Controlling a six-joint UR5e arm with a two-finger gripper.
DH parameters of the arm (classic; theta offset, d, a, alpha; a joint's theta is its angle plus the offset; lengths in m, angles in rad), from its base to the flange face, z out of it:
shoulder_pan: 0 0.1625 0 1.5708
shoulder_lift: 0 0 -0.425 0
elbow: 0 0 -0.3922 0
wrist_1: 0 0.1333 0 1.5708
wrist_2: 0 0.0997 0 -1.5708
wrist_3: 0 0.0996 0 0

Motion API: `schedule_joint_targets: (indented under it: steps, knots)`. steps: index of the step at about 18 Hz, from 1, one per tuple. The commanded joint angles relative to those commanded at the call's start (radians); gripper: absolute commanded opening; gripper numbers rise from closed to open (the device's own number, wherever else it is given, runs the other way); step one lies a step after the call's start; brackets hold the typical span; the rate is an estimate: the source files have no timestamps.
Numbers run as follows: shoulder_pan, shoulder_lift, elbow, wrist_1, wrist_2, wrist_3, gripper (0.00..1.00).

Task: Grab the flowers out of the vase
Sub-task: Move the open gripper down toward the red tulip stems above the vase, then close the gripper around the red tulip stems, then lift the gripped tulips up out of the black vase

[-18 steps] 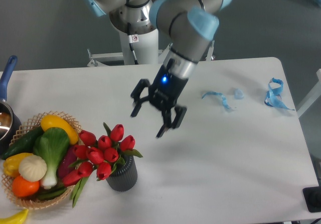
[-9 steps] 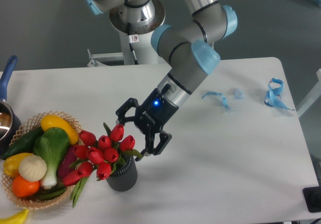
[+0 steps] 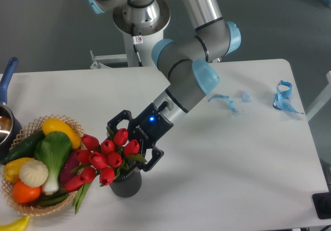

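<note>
The gripper grips the flowers' stems below the red blooms next, to lift the flowers [image 3: 101,162] out of the dark vase [image 3: 127,185].
The flowers [image 3: 101,162], red tulips with green leaves, stand in the dark ribbed vase [image 3: 127,185] at the front left of the white table. The bunch leans left, out over the basket's edge. My gripper [image 3: 128,149] is open and has come to the upper right of the bunch. One finger [image 3: 112,125] shows on the far side of the top blooms and the other finger [image 3: 153,157] on the near right side. Several tulip heads lie between the two. The stems are hidden inside the vase.
A wicker basket [image 3: 29,208] of mixed vegetables touches the bunch on the left. A pot with a blue handle [image 3: 7,77] sits at the left edge. Blue ribbon scraps [image 3: 282,97] lie at the far right. A yellow vegetable [image 3: 13,224] lies at the front left corner.
The arm has swung to the left, from above the table's middle to the bunch. The open fingers now straddle the top tulips. The flowers and vase have not moved.
</note>
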Motion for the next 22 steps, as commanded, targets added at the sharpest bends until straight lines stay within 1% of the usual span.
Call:
schedule_joint_targets:
  steps: [1, 2, 3, 4, 5, 6, 7, 11, 14, 17, 20, 22]
  knots:
    - [0.000, 0.000, 0.000, 0.000, -0.002, 0.000, 0.83]
    - [-0.002, -0.002, 0.000, 0.000, -0.006, 0.000, 0.66]
    - [0.000, -0.002, 0.000, 0.000, -0.009, 0.000, 0.44]
    - [0.000, -0.002, 0.000, 0.000, -0.017, 0.000, 0.26]
    - [0.000, -0.002, 0.002, 0.000, -0.023, 0.000, 0.12]
    - [0.001, -0.002, 0.002, 0.000, -0.025, 0.000, 0.03]
    - [0.003, 0.000, 0.002, 0.000, -0.025, 0.000, 0.00]
    - [0.011, 0.008, 0.000, 0.000, -0.026, -0.002, 0.00]
    - [0.023, 0.015, 0.000, 0.000, -0.052, -0.017, 0.00]
    - [0.046, 0.051, 0.000, 0.000, -0.118, -0.055, 0.00]
    - [0.073, 0.081, 0.000, 0.000, -0.159, -0.092, 0.00]
    - [0.090, 0.101, 0.002, 0.000, -0.205, -0.098, 0.00]
